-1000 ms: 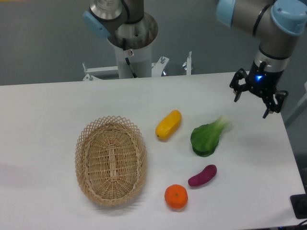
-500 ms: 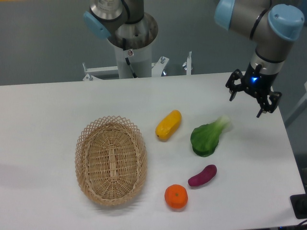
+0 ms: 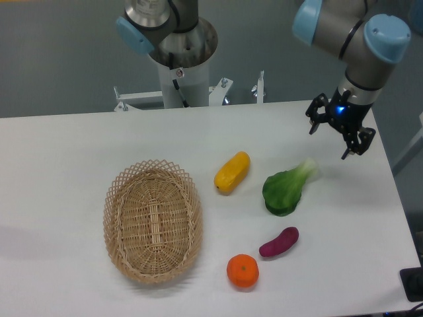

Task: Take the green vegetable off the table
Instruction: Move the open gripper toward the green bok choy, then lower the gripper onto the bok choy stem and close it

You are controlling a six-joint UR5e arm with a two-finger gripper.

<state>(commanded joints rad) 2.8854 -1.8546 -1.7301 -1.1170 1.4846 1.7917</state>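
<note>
My gripper grabs the green vegetable's pale stem [image 3: 308, 167] next, to lift the vegetable off the table.
The green vegetable [image 3: 287, 189] lies on the white table [image 3: 59, 158] right of centre, dark leaves toward the front and pale stem pointing up and right. My gripper [image 3: 328, 142] hangs open above the table's far right part, up and to the right of the stem, apart from it. Nothing sits between its black fingers [image 3: 348, 150].
A yellow oblong fruit [image 3: 232, 172] lies left of the vegetable. A purple eggplant-like piece [image 3: 278, 242] and an orange [image 3: 242, 271] sit in front of it. A wicker basket [image 3: 153, 220] stands at left. The table's right edge runs close beneath the gripper.
The gripper has shifted left and slightly up over the two earlier frames, drawing closer to the vegetable's stem. The objects on the table have stayed in place.
</note>
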